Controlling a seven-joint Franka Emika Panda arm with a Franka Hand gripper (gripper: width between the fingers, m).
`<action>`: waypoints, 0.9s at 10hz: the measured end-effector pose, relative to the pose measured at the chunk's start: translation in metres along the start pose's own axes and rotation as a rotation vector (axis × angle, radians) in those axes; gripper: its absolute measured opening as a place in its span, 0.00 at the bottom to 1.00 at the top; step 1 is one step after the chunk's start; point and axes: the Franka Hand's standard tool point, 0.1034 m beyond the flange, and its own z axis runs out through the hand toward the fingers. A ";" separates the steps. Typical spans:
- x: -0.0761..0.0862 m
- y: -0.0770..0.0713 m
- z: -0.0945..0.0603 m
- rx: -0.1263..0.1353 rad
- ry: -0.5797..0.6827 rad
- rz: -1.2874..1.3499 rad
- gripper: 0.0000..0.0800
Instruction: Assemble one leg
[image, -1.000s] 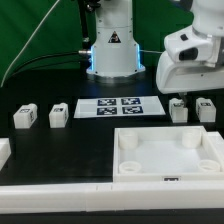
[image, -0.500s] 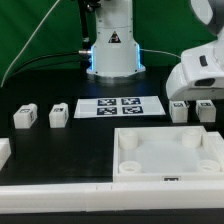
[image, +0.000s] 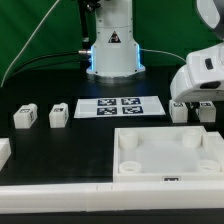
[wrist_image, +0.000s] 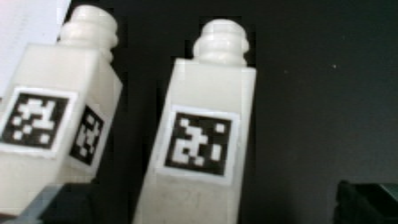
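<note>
My gripper needs to grab the leg by its tagged body (image: 206, 112) (wrist_image: 196, 150) next, so that the leg's rounded knob stays free to go into the white panel's corner hole.
Four small white legs with black-and-white tags lie on the black table. Two are at the exterior view's left (image: 24, 117) (image: 58, 115) and two at its right (image: 178, 111) (image: 206, 110). My gripper (image: 193, 101) hangs low over the right pair, and its white body hides their tops. In the wrist view one leg (wrist_image: 214, 120) lies lengthwise between my open gripper (wrist_image: 217, 205), with one dark fingertip (wrist_image: 68, 205) on each side of it. The second leg (wrist_image: 63, 105) lies close beside it, just outside one finger. The fingers are not touching either leg.
The marker board (image: 120, 106) lies at the table's middle, before the arm's base (image: 112, 50). A large white tray-like panel (image: 215, 152) with corner holes sits at the front right. Another white part (image: 3, 152) shows at the left edge. A white rail (image: 60, 185) runs along the front.
My gripper has come down and moved toward the exterior view's right, from above the two right legs to just over them. No part has moved.
</note>
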 end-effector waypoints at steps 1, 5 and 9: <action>0.001 -0.001 -0.001 0.001 0.003 -0.002 0.81; 0.005 0.003 0.003 0.004 -0.056 -0.047 0.81; 0.009 0.007 0.011 0.008 -0.053 -0.038 0.81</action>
